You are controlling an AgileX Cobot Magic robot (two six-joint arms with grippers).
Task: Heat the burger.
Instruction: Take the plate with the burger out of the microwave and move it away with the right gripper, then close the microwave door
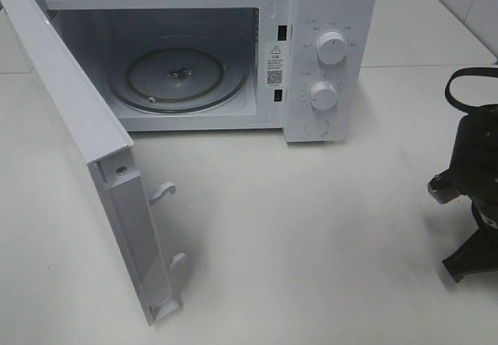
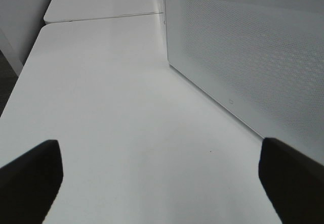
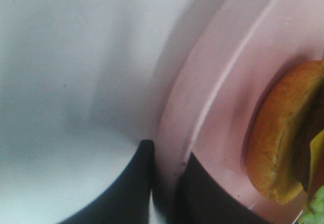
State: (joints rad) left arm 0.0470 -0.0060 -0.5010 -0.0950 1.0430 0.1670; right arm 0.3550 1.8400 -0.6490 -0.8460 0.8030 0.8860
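Observation:
The pink plate's rim lies low on the tabletop in the right wrist view, so it is time for my right gripper to open now.
The burger (image 3: 283, 138) lies on a pink plate (image 3: 228, 97) in the right wrist view, showing its golden-brown bun with a bit of cheese and lettuce at the edge. My right gripper (image 3: 164, 186) is shut on the plate's rim, one dark finger on each side of it. In the exterior high view only part of the right arm (image 1: 475, 197) shows at the right edge; burger and plate are out of that view. My left gripper (image 2: 159, 183) is open over bare table, with nothing between its fingertips (image 2: 28, 178).
A white microwave (image 1: 331, 18) stands at the back of the table. Its door (image 1: 78, 127) is swung wide open to the left, and the glass turntable (image 1: 179, 76) inside is bare. The door's perforated outer face (image 2: 253, 57) stands close beside my left gripper.

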